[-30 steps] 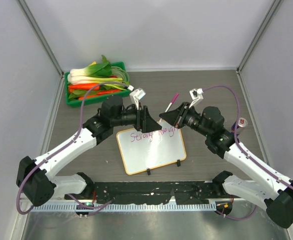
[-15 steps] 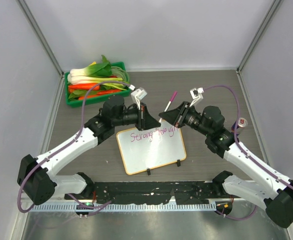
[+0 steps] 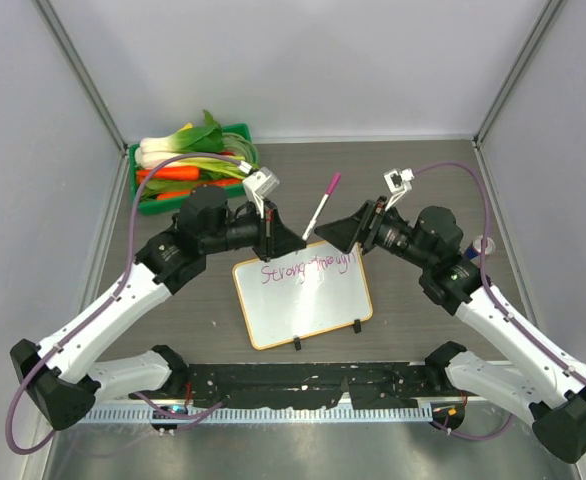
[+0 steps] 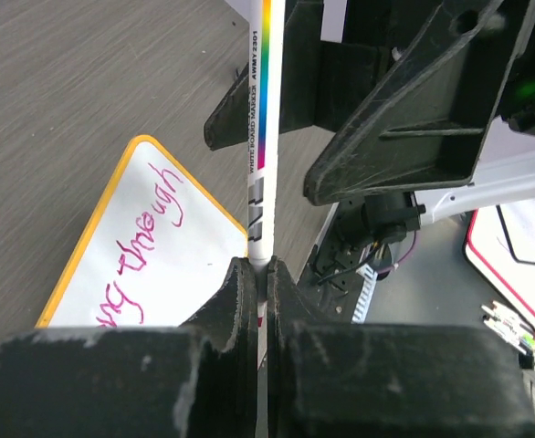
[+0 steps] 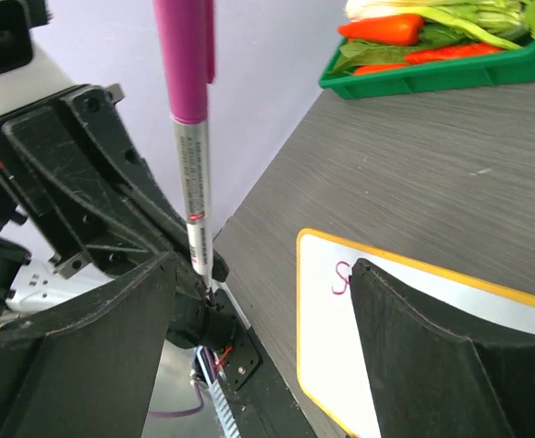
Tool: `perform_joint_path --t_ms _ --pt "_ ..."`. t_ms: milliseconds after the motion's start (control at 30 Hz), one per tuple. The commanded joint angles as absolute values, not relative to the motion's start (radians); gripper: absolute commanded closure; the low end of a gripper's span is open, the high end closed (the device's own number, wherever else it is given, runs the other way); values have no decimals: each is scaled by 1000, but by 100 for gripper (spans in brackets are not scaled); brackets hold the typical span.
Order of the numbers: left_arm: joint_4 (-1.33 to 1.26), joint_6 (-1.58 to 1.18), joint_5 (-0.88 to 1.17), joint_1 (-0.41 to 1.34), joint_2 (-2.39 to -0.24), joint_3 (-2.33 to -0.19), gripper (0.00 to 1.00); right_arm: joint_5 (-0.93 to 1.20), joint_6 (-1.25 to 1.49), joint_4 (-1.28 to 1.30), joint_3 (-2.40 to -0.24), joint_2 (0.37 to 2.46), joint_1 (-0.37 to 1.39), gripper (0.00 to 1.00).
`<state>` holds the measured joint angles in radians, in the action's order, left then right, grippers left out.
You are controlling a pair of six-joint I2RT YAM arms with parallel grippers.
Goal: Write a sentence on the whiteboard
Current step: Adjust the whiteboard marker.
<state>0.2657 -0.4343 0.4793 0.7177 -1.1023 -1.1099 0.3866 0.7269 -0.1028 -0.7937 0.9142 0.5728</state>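
Note:
The marker's lower end has to stay free to write, so the robot's right gripper next needs to grab the marker by its white body below the pink cap (image 3: pixel 318 213) (image 5: pixel 194 177).
The whiteboard (image 3: pixel 308 305) lies flat between the arms, orange-framed, with the pink sentence (image 3: pixel 308 268) "Strong through" along its far edge. My left gripper (image 3: pixel 289 240) is shut on the lower end of a marker (image 3: pixel 321 205), which slants up and away to its pink cap. The left wrist view shows the marker (image 4: pixel 261 137) pinched between the fingers (image 4: pixel 240 301), above the whiteboard (image 4: pixel 140 265). My right gripper (image 3: pixel 343 232) stands open just right of the marker, holding nothing. In the right wrist view the marker (image 5: pixel 193 155) rises left of the wide gap of the right gripper (image 5: pixel 260 274).
A green tray (image 3: pixel 141 190) of vegetables sits at the back left. A small cylindrical object (image 3: pixel 484 245) stands near the right wall. Grey walls close in both sides and the back. The arms' base rail (image 3: pixel 303 385) runs along the near edge.
The right gripper opened and let go of the marker. The left gripper shut on it and drew back left, so the marker now tilts up off the board.

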Motion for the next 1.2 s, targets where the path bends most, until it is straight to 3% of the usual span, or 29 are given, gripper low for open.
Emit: perform_joint_path --t_ms 0,167,300,433,867,1167 --pt "400 -351 552 718 -1086 -1192 100 540 664 -143 -853 890 568 19" --pt "485 -310 669 719 -1103 -1255 100 744 731 -247 -865 936 568 20" --pt "492 -305 724 718 -1115 -1276 100 813 802 -368 -848 968 568 36" --pt "503 -293 738 719 -1117 -1276 100 822 821 -390 -848 965 568 44" --pt "457 -322 750 719 -1085 -1233 100 919 833 -368 -882 980 566 64" --pt "459 -324 750 719 -1089 -1233 100 946 833 -359 -885 1005 569 67"
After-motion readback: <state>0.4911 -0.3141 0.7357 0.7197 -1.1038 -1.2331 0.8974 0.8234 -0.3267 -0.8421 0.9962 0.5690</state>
